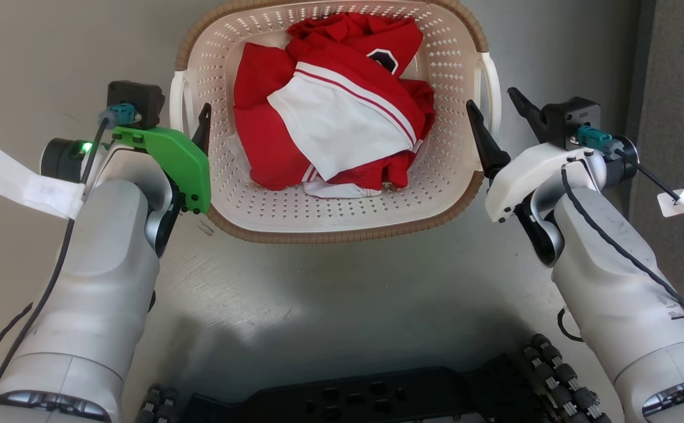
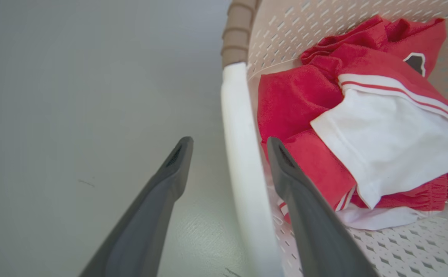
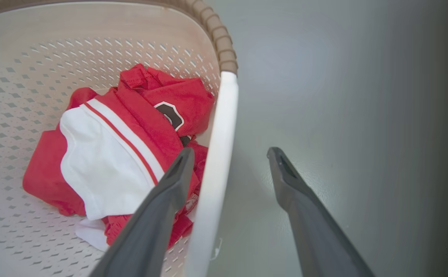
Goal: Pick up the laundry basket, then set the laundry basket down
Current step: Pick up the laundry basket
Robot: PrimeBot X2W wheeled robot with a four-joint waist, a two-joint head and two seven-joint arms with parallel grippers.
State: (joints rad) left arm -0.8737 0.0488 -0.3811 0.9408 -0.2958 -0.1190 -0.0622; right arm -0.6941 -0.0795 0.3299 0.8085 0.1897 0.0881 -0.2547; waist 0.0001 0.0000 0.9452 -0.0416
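My right gripper grabs the laundry basket by its white handle [image 1: 488, 86] beside the black-and-white badge [image 1: 383, 59] next, to lift the basket.
The laundry basket [image 1: 342, 235], cream and perforated with a brown woven-look rim, rests on the grey floor at the top middle of the head view. It holds crumpled red and white clothes [image 1: 342, 111]. My left gripper [image 2: 229, 142] is open and straddles the white left handle [image 2: 243, 154], one finger outside the basket and one inside over the red cloth. My right gripper [image 3: 230, 151] is open too. It straddles the white right handle [image 3: 218, 154] the same way, with a gap on the outer side. In the head view both grippers [image 1: 180, 111] [image 1: 491, 98] flank the basket.
My dark wheeled base [image 1: 365, 399] lies along the bottom edge. A darker grey panel [image 1: 676, 117] runs down the right side, close to my right wrist. Bare grey floor [image 1: 330, 305] stretches between the basket and the base, and to the left.
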